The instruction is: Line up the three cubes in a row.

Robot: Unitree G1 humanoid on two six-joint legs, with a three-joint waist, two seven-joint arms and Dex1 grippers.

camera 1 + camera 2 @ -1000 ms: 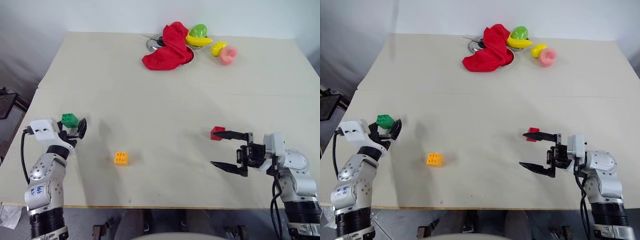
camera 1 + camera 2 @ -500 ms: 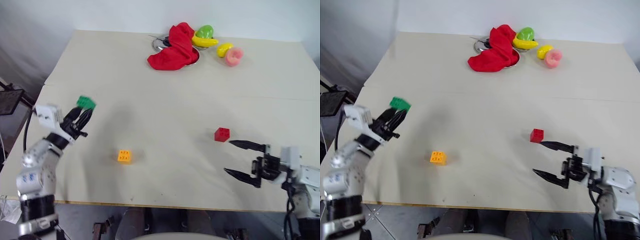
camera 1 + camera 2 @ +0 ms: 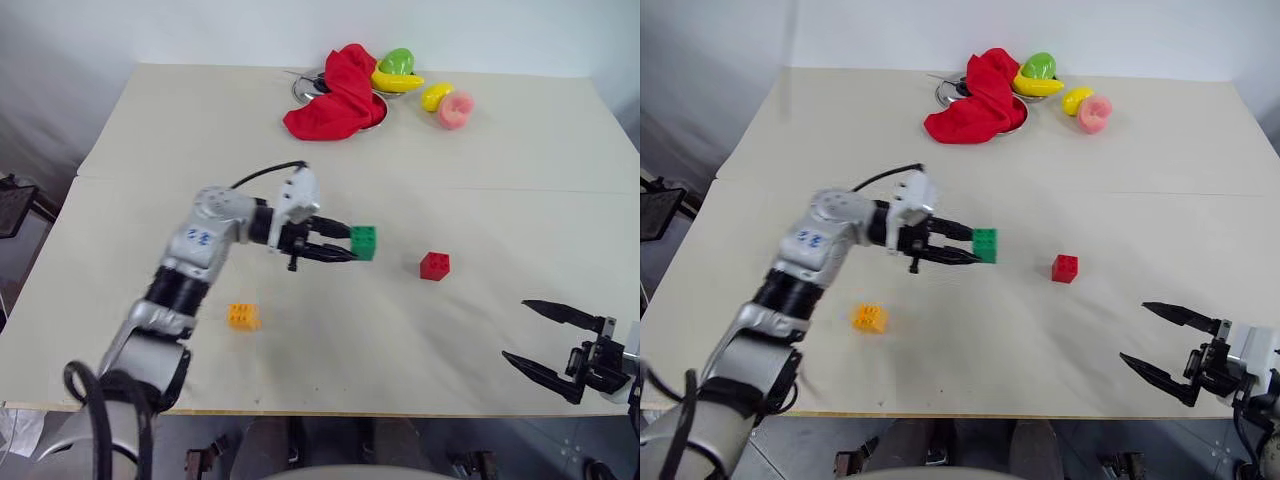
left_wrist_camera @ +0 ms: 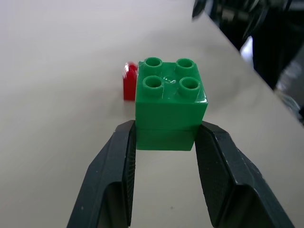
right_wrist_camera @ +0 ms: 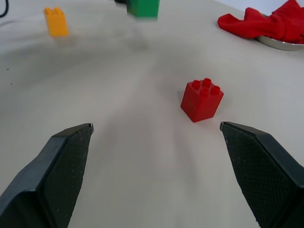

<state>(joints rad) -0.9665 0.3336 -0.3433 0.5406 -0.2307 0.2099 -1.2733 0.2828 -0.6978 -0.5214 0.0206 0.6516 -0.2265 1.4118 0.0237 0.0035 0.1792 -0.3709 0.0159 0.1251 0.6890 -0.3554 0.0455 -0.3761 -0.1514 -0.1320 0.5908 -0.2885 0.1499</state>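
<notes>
The green cube's lower edge is still above the pale tabletop, so my left gripper brings the cube down next, before releasing it.
My left gripper [image 3: 345, 244] is shut on the green cube [image 3: 364, 242], holding it above the table near the middle, studs up [image 4: 170, 103]. To its right the red cube [image 3: 434, 265] sits on the table, a short gap away. The orange-yellow cube [image 3: 241, 316] lies nearer the front edge, in the open to the right of my left forearm. At the front right corner my right gripper [image 3: 542, 350] stands open and empty, well clear of the red cube [image 5: 202, 99].
At the table's back edge a red cloth [image 3: 335, 95] drapes over a metal dish, with a banana [image 3: 397, 82], a green fruit [image 3: 397, 61], a yellow fruit [image 3: 436, 96] and a pink fruit [image 3: 456, 110] beside it. The table [image 3: 500, 200] is bare elsewhere.
My left gripper closed on the green cube at the left edge, lifted it and swung it right to the middle, next to the red cube. My right gripper drew back toward the front right corner.
</notes>
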